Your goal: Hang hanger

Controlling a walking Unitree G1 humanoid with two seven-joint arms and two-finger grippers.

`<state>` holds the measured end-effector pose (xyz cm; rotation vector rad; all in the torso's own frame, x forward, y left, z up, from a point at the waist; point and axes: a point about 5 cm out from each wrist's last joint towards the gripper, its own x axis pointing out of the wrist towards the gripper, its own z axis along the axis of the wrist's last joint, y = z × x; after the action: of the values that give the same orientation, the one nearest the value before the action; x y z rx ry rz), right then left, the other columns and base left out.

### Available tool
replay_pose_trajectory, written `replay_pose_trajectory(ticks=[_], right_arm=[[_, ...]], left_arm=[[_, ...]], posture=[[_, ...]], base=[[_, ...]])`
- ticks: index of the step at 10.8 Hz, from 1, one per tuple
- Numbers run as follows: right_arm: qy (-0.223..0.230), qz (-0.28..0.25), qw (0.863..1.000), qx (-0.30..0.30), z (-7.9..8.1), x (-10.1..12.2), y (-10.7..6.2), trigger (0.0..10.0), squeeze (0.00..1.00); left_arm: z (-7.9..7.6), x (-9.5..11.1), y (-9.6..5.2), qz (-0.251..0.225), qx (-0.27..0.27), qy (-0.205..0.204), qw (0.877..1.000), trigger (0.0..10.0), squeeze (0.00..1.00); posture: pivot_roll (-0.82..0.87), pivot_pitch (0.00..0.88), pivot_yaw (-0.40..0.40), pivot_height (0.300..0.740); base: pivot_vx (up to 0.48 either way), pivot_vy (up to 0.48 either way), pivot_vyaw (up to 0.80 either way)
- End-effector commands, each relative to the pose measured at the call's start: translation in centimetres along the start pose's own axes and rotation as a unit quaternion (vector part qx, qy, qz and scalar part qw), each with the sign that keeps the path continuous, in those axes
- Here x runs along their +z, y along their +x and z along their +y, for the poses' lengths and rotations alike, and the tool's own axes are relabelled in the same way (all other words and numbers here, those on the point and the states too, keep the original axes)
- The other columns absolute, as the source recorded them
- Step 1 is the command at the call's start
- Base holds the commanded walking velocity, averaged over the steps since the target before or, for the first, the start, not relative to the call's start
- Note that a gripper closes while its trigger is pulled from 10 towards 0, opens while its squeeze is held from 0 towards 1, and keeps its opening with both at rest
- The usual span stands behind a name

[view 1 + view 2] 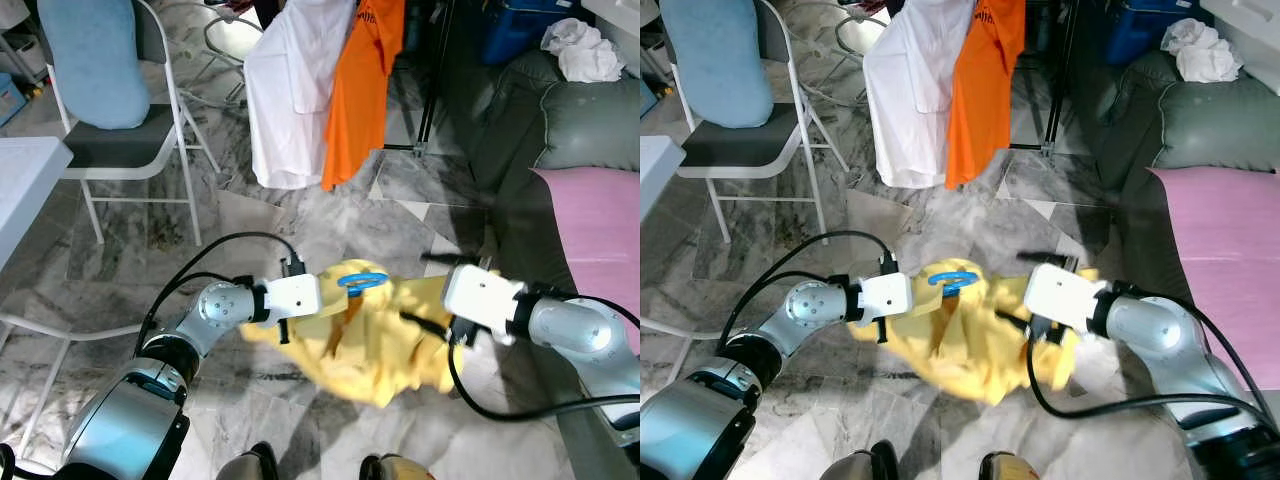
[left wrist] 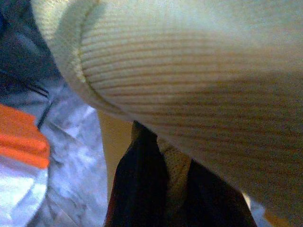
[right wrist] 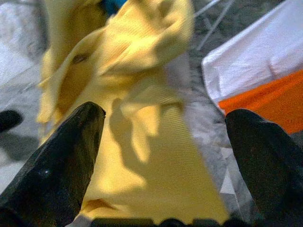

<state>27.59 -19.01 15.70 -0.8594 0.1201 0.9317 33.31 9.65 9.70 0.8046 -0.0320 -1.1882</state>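
Note:
The robot should next grab the yellow shirt by its raised fold (image 3: 150, 103) with its right gripper, because the slack cloth (image 3: 165, 177) around it hangs broad and loose.
A yellow shirt (image 1: 385, 345) hangs bunched over the marble floor between my two arms, on a blue hanger whose hook (image 1: 362, 281) sticks out at its top. My left gripper (image 1: 335, 318) reaches into the shirt's left side. In the left wrist view its black fingers (image 2: 142, 189) are shut on a fold of the ribbed yellow fabric (image 2: 189, 71). On the shirt's right side, my right gripper (image 1: 430, 292) stands open. Its two fingers (image 3: 61, 161) are spread wide, with the yellow cloth (image 3: 142, 142) lying between and beyond them.
A white shirt (image 1: 295, 90) and an orange shirt (image 1: 365, 90) hang from a rack straight ahead, next to its black pole (image 1: 432, 90). At the left stand a folding chair (image 1: 120, 150) and a white table edge (image 1: 25, 180). At the right is a grey sofa (image 1: 590, 130) with a pink cloth (image 1: 600, 230).

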Motion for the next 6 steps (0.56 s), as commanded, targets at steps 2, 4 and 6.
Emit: replay_pose_trajectory(ticks=[2,4,6], right_arm=[[-0.028,0.021,0.999,0.013,-0.9,-0.5,-0.1,10.0,0.0],[-0.039,0.03,0.999,0.006,-2.3,-0.6,-0.3,0.0,0.0],[-0.035,0.033,0.999,0.018,-2.6,-0.9,-0.2,0.0,0.0]], left_arm=[[0.8,1.1,-0.3,-0.035,0.01,0.049,0.998,10.0,0.0],[0.6,1.1,-0.6,-0.039,0.005,0.063,0.997,10.0,0.0],[0.5,1.0,-0.8,-0.04,0.004,0.074,0.996,10.0,0.0]], posture=[[-0.25,0.179,0.072,0.74],[-0.25,0.181,0.076,0.74],[-0.24,0.182,0.079,0.74]], base=[[0.0,0.0,0.0],[0.0,0.0,0.0],[0.0,0.0,0.0]])
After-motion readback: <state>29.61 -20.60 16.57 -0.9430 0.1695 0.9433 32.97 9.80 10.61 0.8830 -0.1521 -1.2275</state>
